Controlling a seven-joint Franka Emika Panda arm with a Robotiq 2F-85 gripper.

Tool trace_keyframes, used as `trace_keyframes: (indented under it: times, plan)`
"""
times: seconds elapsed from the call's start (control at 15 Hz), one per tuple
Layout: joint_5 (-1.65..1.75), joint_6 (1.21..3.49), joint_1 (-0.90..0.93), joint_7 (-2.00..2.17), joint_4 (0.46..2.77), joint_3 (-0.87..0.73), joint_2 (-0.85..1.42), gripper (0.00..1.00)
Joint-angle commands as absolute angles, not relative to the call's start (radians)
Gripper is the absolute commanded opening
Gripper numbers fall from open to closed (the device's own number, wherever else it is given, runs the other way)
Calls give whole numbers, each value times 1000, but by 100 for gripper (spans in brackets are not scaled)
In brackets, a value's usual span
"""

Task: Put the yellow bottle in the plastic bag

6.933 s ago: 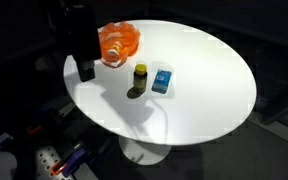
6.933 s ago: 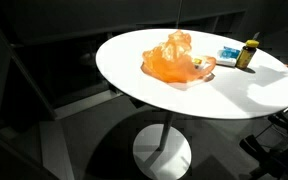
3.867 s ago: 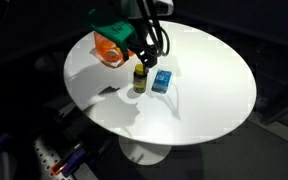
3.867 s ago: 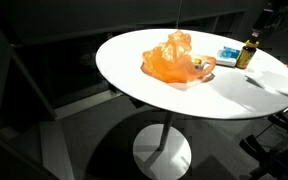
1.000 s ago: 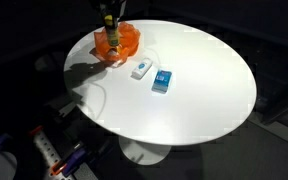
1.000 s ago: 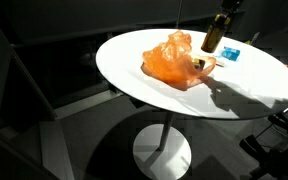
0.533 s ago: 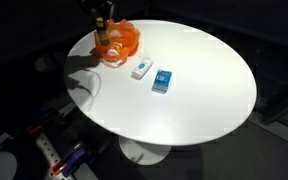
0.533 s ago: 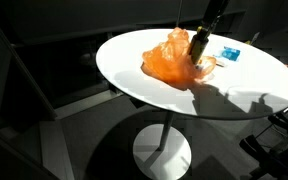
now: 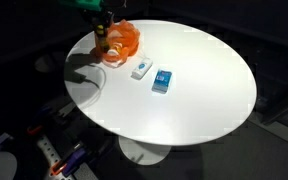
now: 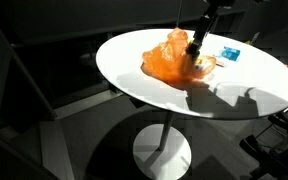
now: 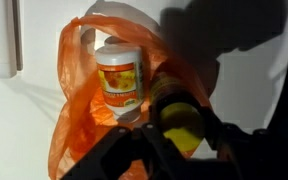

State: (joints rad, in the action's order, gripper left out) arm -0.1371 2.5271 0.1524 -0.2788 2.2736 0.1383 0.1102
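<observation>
The lower end of the yellow bottle is inside the orange bag's rim (image 9: 136,38), beside the white jar. So my gripper needs to let go of the bottle.
The yellow bottle (image 11: 176,112) has a dark body and a yellow cap, and my gripper (image 11: 179,138) is shut on it. It is down inside the orange plastic bag (image 11: 79,120), whose mouth lies open. In both exterior views the bottle (image 9: 102,37) (image 10: 196,43) is at the bag (image 9: 122,42) (image 10: 172,58), with the gripper (image 9: 100,25) (image 10: 201,30) above it. I cannot tell whether the bottle touches the bag.
A white jar with an orange label (image 11: 121,80) sits inside the bag. On the round white table (image 9: 204,90) lie a small white item (image 9: 140,69) and a blue box (image 9: 162,81) (image 10: 229,53). The table edge is close behind the bag.
The gripper has carried the bottle up and over, from beside the bag down into it. The other items have not moved.
</observation>
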Motion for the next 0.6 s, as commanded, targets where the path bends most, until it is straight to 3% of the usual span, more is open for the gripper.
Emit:
trace_keyframes:
  times: [0.0,0.07,0.33,0.53]
  plan:
    - [-130,2520,137,-307,2242,152,129,71]
    - [-137,2512,136,-311,2241,153,123,72]
    - [-128,2426,127,-295,2230,143,59,100]
    - [-99,2325,113,-262,2222,121,-2,100]
